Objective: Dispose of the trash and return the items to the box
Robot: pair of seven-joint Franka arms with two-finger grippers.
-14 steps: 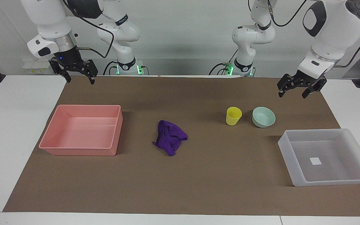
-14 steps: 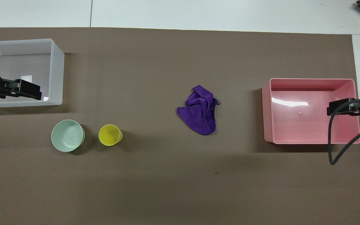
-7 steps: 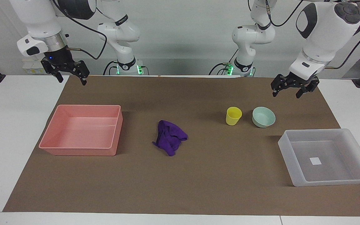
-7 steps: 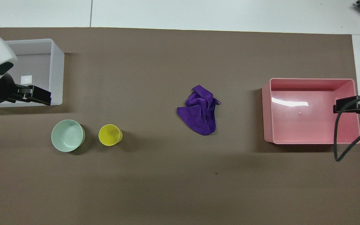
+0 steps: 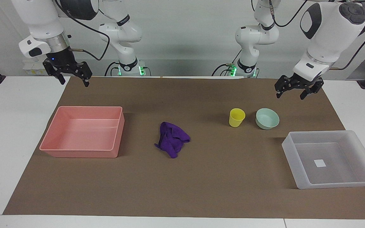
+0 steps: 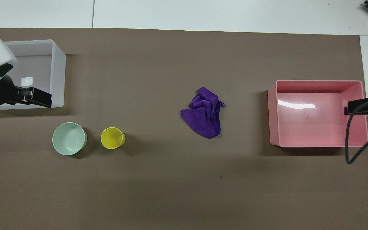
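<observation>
The cloth (image 6: 201, 120) needs to go back to the box, so my right gripper needs to grab its bunched, narrow end (image 6: 206, 97).
The purple cloth (image 5: 172, 139) lies crumpled on the brown mat mid-table, also in the overhead view (image 6: 204, 113). The yellow cup (image 5: 236, 117) (image 6: 112, 138) and the mint-green bowl (image 5: 267, 118) (image 6: 69, 138) stand upright side by side. The translucent box (image 5: 288, 148) (image 6: 57, 73) sits at the left arm's end, with only a white sticker on its floor. My left gripper (image 5: 290, 96) (image 6: 45, 99) hangs open and empty over the mat, clear of the bowl. My right gripper (image 5: 74, 83) (image 6: 350, 108) hangs open and empty over the mat's edge at the right arm's end.
A pink tray (image 5: 81, 153) (image 6: 273, 115) with nothing in it sits at the right arm's end of the table. The brown mat (image 5: 182, 190) covers most of the white table.
My left gripper has shifted a little toward the table's middle. My right gripper moved out toward its end of the table, then slightly back. Nothing on the table has moved.
</observation>
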